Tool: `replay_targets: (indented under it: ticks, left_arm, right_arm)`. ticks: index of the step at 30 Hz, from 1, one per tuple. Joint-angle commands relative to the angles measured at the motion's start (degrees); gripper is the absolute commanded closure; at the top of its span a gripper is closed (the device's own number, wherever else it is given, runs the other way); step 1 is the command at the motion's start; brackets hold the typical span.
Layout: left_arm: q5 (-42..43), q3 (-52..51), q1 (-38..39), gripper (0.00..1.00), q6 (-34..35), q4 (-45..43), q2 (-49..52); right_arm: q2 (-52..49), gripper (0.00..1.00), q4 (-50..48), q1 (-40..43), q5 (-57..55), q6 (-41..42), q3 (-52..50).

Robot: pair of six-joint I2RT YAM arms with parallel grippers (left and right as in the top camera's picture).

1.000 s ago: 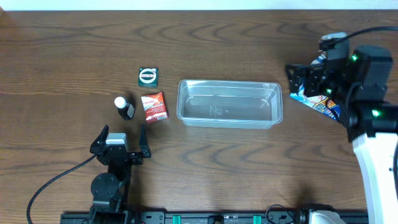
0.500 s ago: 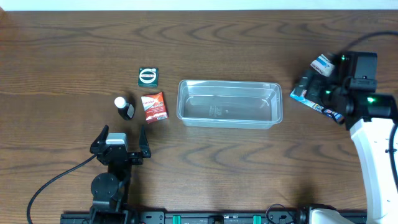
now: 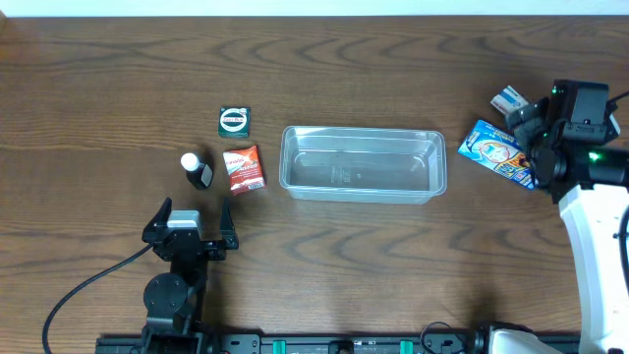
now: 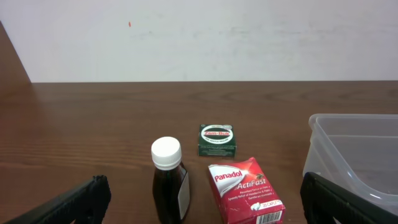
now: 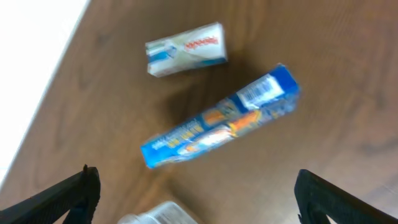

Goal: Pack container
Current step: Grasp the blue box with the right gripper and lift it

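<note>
The blue packet should be grabbed next by my right gripper across its narrow barcode side (image 3: 504,137). It then still needs to be lifted and packed whole into the container (image 3: 359,164).
The clear plastic container (image 3: 359,164) lies empty at the table's middle; its edge shows in the left wrist view (image 4: 354,155) and a corner in the right wrist view (image 5: 158,213). A blue packet (image 3: 496,152) and a small white box (image 3: 508,99) lie to its right, and both show in the right wrist view: packet (image 5: 221,124), box (image 5: 185,48). My right gripper (image 3: 533,138) is open and empty beside them (image 5: 199,199). My left gripper (image 3: 192,221) is open and empty (image 4: 199,202) in front of a dark bottle (image 4: 169,180) and a red Panadol box (image 4: 244,190).
A green round-label tin (image 3: 233,120) lies beyond the bottle (image 3: 197,169) and red box (image 3: 244,169), left of the container; it shows in the left wrist view (image 4: 217,139). The table's far edge meets a white wall.
My right arm has swung right and back, off the blue packet, which now lies uncovered with the white box. The left arm has not moved.
</note>
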State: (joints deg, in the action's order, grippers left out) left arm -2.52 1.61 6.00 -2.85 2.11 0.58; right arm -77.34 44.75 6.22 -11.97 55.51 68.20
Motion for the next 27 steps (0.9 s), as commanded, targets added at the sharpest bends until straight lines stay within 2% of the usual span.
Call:
replay_targets:
  ticks: [1,11,22,27]
  left_arm:
    - [-0.90,-1.38,-0.37,0.02,-0.35,1.86,-0.35]
    - [-0.92,-1.38,-0.37,0.02,-0.35,1.86,-0.35]
    - [-0.90,-1.38,-0.37,0.02,-0.35,1.86,-0.35]
    - [-0.90,-1.38,-0.37,0.02,-0.35,1.86,-0.35]
  right_arm:
    - [-2.97,0.03,-2.05,1.38,4.42,-1.57,1.25]
    - [-17.51,0.11,6.91,7.78,15.87,-2.69,11.15]
    - [-25.90,0.09,7.21,7.80,15.76,-3.30,11.69]
    - [-27.61,0.11,6.67,7.80,13.79,-4.28,11.67]
